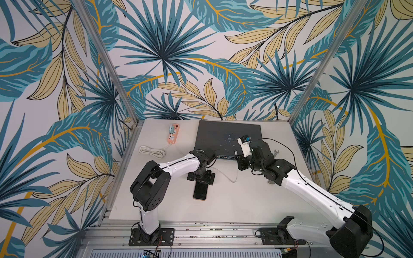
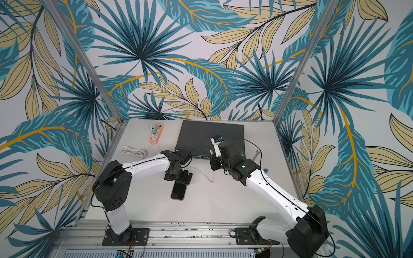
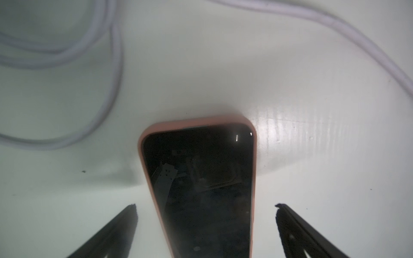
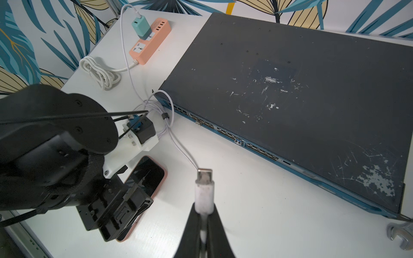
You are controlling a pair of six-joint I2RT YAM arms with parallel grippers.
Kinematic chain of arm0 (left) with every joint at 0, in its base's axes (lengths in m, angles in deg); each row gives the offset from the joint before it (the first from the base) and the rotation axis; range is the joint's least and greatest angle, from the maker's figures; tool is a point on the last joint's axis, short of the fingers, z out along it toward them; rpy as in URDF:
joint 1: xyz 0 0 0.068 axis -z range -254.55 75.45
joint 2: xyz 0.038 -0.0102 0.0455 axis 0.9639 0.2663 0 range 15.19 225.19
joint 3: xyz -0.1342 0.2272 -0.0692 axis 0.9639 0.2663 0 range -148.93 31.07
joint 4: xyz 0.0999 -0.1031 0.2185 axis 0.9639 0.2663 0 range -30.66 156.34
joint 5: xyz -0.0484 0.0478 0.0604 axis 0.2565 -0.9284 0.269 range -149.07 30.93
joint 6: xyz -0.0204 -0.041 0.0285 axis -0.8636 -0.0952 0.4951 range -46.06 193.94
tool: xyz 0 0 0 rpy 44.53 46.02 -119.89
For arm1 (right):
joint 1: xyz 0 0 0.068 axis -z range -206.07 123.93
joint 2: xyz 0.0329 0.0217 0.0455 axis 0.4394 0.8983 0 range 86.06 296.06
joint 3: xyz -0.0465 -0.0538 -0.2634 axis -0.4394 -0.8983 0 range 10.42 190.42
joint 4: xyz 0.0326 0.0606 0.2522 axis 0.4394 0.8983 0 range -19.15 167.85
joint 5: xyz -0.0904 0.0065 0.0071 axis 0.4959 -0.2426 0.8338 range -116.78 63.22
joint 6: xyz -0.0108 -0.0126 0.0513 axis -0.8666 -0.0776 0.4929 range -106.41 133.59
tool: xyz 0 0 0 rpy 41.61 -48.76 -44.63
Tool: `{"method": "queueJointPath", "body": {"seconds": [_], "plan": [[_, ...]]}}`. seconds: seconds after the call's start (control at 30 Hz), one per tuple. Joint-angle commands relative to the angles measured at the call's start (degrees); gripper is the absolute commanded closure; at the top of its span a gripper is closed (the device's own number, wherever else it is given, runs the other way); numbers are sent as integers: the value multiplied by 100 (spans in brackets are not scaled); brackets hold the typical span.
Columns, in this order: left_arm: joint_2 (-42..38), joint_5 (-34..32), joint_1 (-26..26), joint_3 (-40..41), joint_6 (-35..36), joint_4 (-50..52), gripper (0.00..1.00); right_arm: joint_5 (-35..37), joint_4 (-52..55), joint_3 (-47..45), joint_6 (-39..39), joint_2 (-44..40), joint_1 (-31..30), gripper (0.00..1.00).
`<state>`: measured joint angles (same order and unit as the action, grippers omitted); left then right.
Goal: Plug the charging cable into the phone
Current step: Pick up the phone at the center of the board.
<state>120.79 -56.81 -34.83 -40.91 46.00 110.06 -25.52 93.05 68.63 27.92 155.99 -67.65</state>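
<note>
My left gripper needs to grab the phone (image 1: 200, 194) next, across its long sides toward the phone's far end. That leaves the phone's near end free for plugging in.
The phone (image 1: 200, 194) (image 2: 178, 192) lies flat on the white table, black screen up, in a pink case. My left gripper (image 3: 205, 206) is open and straddles the phone (image 3: 199, 178), one finger on each side with a gap on both. The phone's far end sticks out past the fingers. My right gripper (image 4: 204, 208) is shut on the white plug of the charging cable (image 4: 203, 189), held above the table to the right of the phone (image 4: 147, 174). The silver connector tip (image 4: 204, 173) points away from the fingers. The thin cable (image 4: 178, 143) loops back toward the charger.
A large dark grey network switch (image 1: 228, 136) fills the back right. At the back left are an orange power strip (image 4: 152, 42) with a teal charger (image 4: 140, 28) and a bundled white cord (image 1: 152, 152). A wrench (image 4: 400, 234) lies by the switch's right end.
</note>
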Motion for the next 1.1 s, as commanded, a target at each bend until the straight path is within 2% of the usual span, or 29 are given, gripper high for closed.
{"method": "queueJointPath", "body": {"seconds": [0.0, 0.4, 0.7, 0.87, 1.07], "plan": [[200, -64, 27, -71, -66, -128, 0, -128, 55, -71, -165, 79, 54, 100], [590, -191, 26, -297, -151, -72, 0, -299, -7, -163, -294, 80, 178, 100], [502, -185, 35, 57, -387, -214, 17, -289, 19, -384, -351, -182, 308, 100], [499, -182, 52, 170, -469, -279, 37, -327, 49, -437, -391, -271, 360, 100], [593, -178, 53, 203, -577, -318, 94, -329, 102, -381, -511, -304, 397, 100]]}}
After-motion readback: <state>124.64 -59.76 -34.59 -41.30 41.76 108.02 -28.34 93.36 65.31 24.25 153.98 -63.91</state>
